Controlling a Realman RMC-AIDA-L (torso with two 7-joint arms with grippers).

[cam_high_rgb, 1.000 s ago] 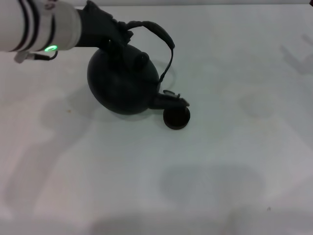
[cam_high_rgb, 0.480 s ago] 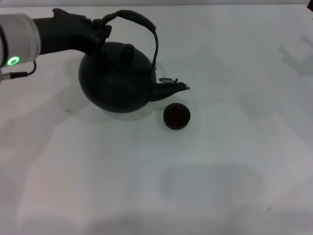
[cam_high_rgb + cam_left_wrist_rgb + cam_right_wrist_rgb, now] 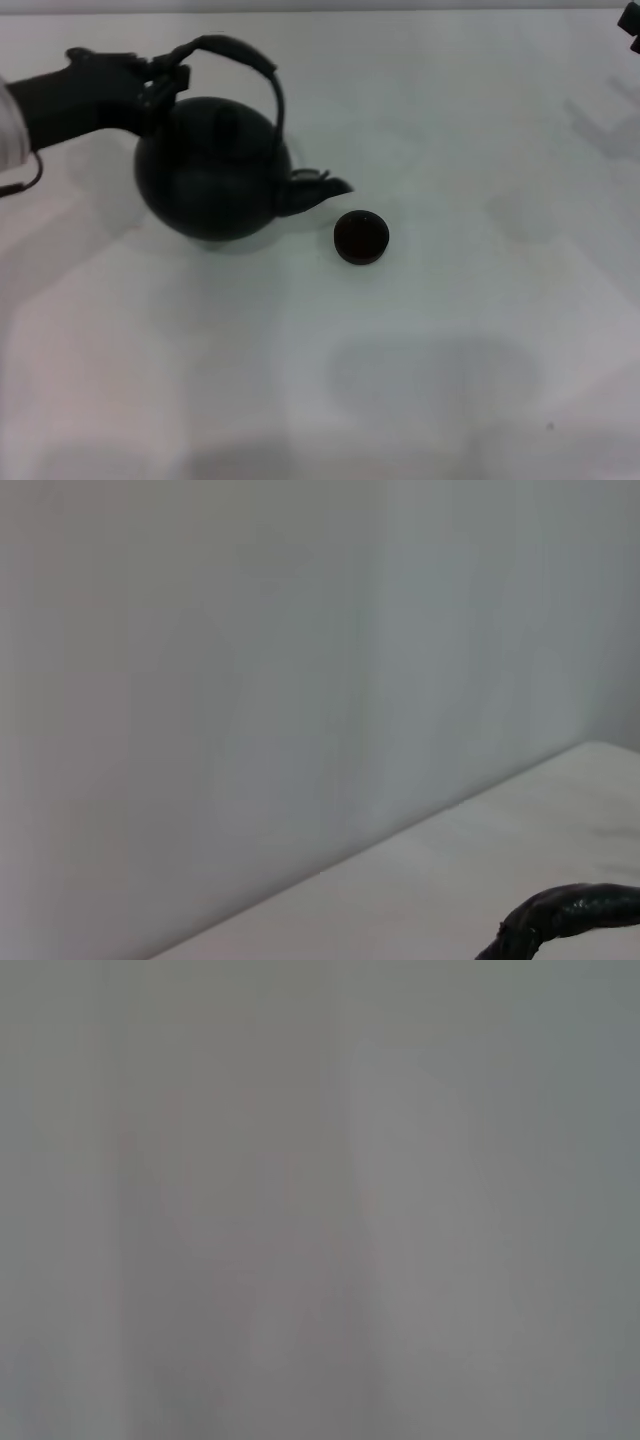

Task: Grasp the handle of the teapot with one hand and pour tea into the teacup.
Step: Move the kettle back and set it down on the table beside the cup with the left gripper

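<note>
The teapot's rounded bottom hangs above its shadow on the tabletop. My left gripper should hold the teapot until I move it about 10 cm back from the cup and lower it about 1 cm to the table, and only then let go.
The matte-black teapot stands left of centre in the head view, roughly upright, its short spout aimed right toward the teacup. My left gripper reaches in from the left and is shut on the arched handle at its left end. The tiny dark teacup sits on the white table just right of and below the spout tip, apart from it. In the left wrist view only a piece of the rough black handle shows. A sliver of the right arm is at the top right corner.
The white table spreads all round the pot and cup. The left wrist view shows a grey wall beyond the table's far edge. The right wrist view is a blank grey surface.
The left gripper has carried the teapot leftward and tipped it back from its pouring tilt. The spout, over the teacup one second ago, is now left of the cup. The teacup stayed put.
</note>
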